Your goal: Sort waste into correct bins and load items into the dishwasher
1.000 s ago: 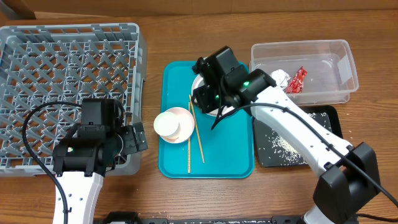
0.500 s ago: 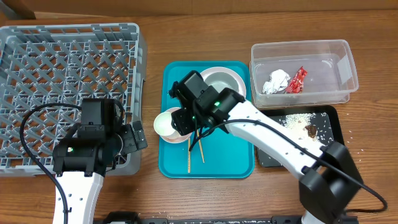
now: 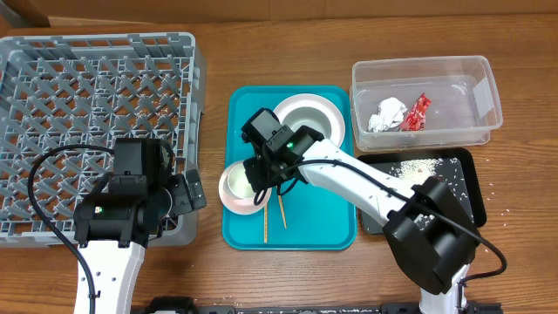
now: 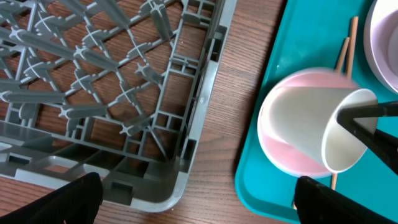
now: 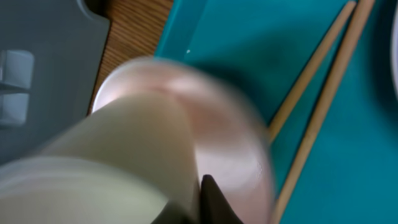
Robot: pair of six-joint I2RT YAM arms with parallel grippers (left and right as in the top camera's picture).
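Observation:
The robot's left hand will next grab the small white cup around its outer body (image 3: pixel 238 182), opposite the cup's held rim. It will then load the cup rim-first into the rack (image 3: pixel 87 113).
A small white cup (image 4: pixel 311 124) lies tilted in the small pink-and-white bowl (image 4: pixel 292 158) at the left of the teal tray (image 3: pixel 323 218). My right gripper (image 3: pixel 261 177) is shut on the cup's rim; the cup (image 5: pixel 124 155) and one dark finger (image 5: pixel 208 196) fill the right wrist view. The wooden chopsticks (image 3: pixel 281 212) lie beside the bowl. A pale bowl (image 3: pixel 305 118) sits at the tray's far end. My left gripper (image 3: pixel 187 194) hangs open and empty by the near right corner of the grey dish rack (image 3: pixel 87 113). I cannot make out the white plate.
The clear tub (image 3: pixel 418 63) at the back right holds the crumpled napkin (image 3: pixel 386 113) and the red wrapper (image 3: pixel 417 112). The black tray (image 3: pixel 462 166) in front of it holds loose rice (image 3: pixel 410 166). My right arm crosses over the black tray.
My right gripper has moved from the pale bowl leftward and down onto the pink-and-white bowl. The cup, upright before, is now tilted. The left arm has not moved.

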